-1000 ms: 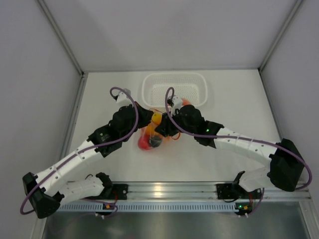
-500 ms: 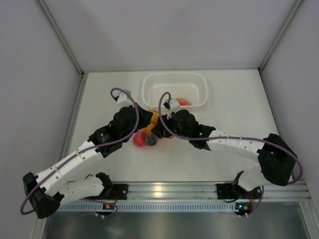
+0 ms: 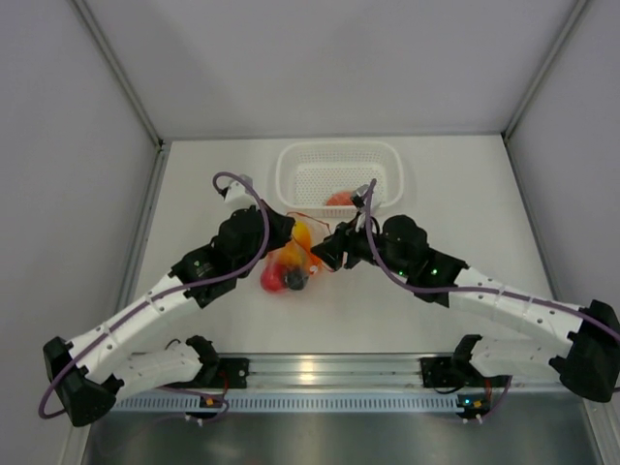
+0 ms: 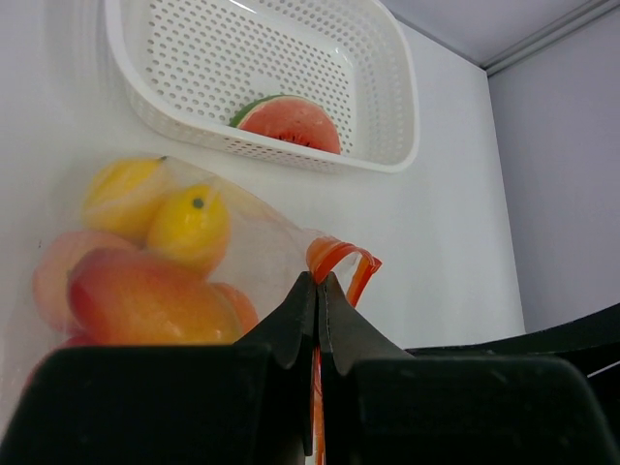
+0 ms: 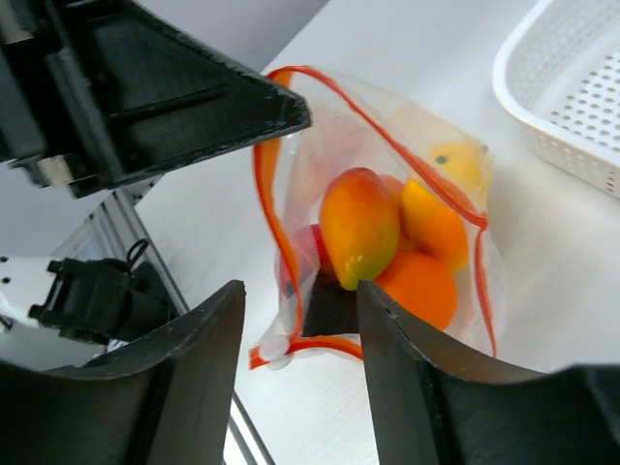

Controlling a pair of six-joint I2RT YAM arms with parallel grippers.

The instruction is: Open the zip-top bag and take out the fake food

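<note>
I need to grab the mango (image 3: 294, 256) (image 5: 358, 225) next with my right gripper, across its sides near its end facing the bag's opening, to take it out lengthwise.
The zip-top bag (image 3: 289, 266) lies in front of the basket, its mouth gaping with the orange-red zip strip (image 5: 281, 232) spread wide. Inside is fake food: a mango (image 5: 358, 225), an orange (image 5: 418, 288), a lemon (image 5: 453, 165), and red and dark pieces behind them. My left gripper (image 4: 318, 283) is shut on the zip strip at the bag's edge; it also shows in the top view (image 3: 289, 231). My right gripper (image 5: 298, 291) is open and empty, just in front of the bag's mouth, and shows in the top view (image 3: 322, 256). A watermelon slice (image 4: 289, 124) lies in the basket.
The white perforated basket (image 3: 286, 179) stands at the back of the table, just behind the bag, and also shows in the right wrist view (image 5: 572, 107). Grey walls close in the left, right and back sides. The metal rail runs along the near edge.
The right arm has swung back to the right, its gripper drawing away from over the bag to the bag's right side. The watermelon slice in the basket is now uncovered. The left gripper holds still.
</note>
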